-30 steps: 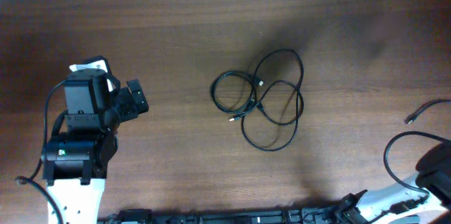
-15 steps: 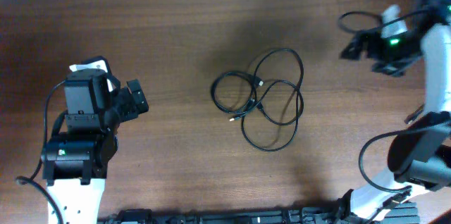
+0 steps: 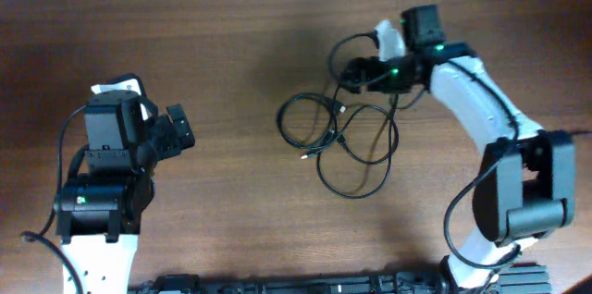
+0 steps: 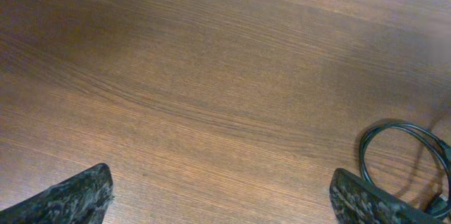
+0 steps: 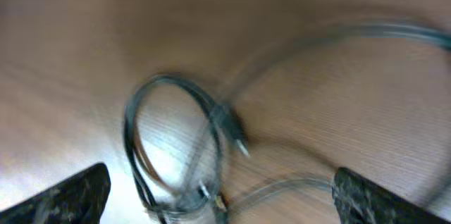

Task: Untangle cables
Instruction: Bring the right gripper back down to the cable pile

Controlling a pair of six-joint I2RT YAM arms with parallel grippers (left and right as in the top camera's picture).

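Next, my right gripper grabs one cable by its far loop point(image 3: 351, 40) point(image 5: 384, 29), away from the overlapping cords. The cable's plug ends stay free to slip out and untangle.
The cables point(image 3: 333, 142) lie mid-table as thin black cords in three overlapping loops with small plugs at their ends. My right gripper point(image 3: 356, 76) hangs open over the upper right loop, reaching in from the right. The right wrist view is blurred; there the cables point(image 5: 130, 129) lie on the wood between and beyond the spread fingertips, and the gripper point(image 5: 222, 203) holds nothing. My left gripper point(image 3: 182, 128) stands open at the left, well away from the cords. The left wrist view shows one loop of the cables point(image 4: 361, 155) at the right edge, past the open gripper point(image 4: 222, 206).
The table point(image 3: 231, 44) is dark brown wood, with a pale strip along its far edge. The left arm's base point(image 3: 97, 206) stands at the near left. The right arm's base point(image 3: 413, 282) stands at the near right. Black hardware lines the near edge.
The right arm has swung in from the right edge, across the far right of the table, to over the cables' upper right loop. The left arm and the cables have not moved.
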